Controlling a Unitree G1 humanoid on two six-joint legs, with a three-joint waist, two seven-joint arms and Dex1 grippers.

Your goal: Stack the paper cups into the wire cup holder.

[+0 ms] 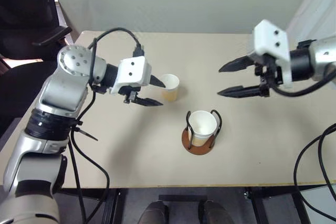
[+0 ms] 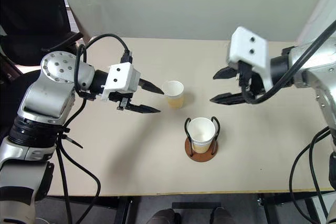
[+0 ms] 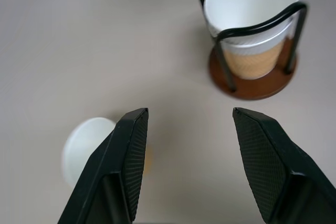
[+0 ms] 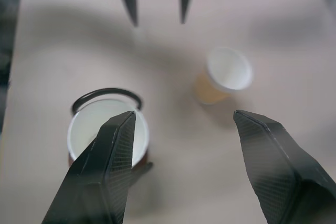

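Observation:
My left gripper grabs the cup by its thin open rim (image 1: 169, 76) next, since the loose paper cup's round side (image 1: 169, 94) slopes inward toward its base.
The wire cup holder (image 1: 198, 145) stands near the middle of the table, its reddish-brown base under black wire loops. A paper cup (image 1: 201, 124) sits upright inside it, and I cannot tell whether another is nested within. One more paper cup (image 1: 170, 86) stands upright on the table just behind and to the left of the holder. My left gripper (image 1: 159, 93) is open and empty, its fingertips right beside this loose cup on its left. My right gripper (image 1: 220, 81) hangs open and empty above the table, to the right of the loose cup and behind the holder.
The beige table (image 1: 131, 156) has its front edge close below the holder. A black chair (image 1: 26, 19) stands off the table's back left corner. Black cables (image 1: 310, 166) hang at the right side.

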